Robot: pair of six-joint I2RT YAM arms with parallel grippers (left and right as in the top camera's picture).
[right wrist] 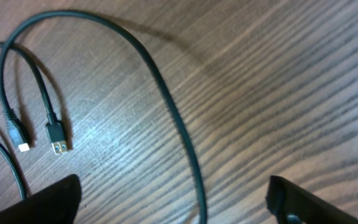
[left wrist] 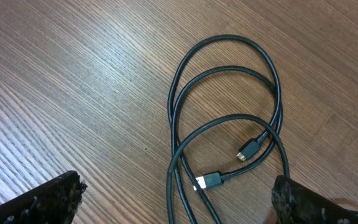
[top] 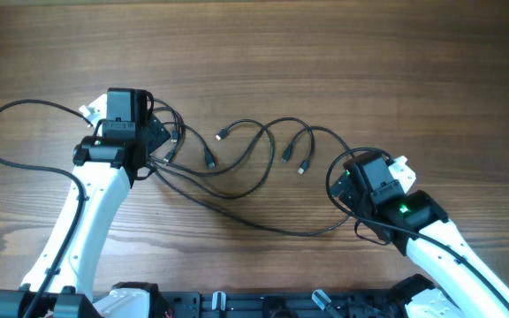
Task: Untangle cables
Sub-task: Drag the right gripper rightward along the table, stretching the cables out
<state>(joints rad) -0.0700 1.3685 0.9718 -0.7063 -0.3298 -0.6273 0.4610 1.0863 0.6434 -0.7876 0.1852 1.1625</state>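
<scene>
The piece of cable runs between my right gripper's open fingers but lies below them, so my right gripper should move about 10 cm outward and come down about 7 cm first, then close on the piece of cable.
Thin black cables (top: 246,168) lie tangled across the middle of the wooden table, their small plugs near the centre (top: 303,167). My left gripper (top: 157,141) is open over the tangle's left end; in the left wrist view its jaws (left wrist: 179,199) straddle looped cable strands (left wrist: 229,87) and a white-tipped plug (left wrist: 209,182). My right gripper (top: 347,177) is open at the tangle's right end; in the right wrist view its jaws (right wrist: 173,199) straddle one cable strand (right wrist: 179,134). Two plugs (right wrist: 56,138) lie to its left.
A thicker black wire (top: 11,132) loops out from the left arm at the far left. The black robot base (top: 237,305) runs along the table's front edge. The table is brown wood.
</scene>
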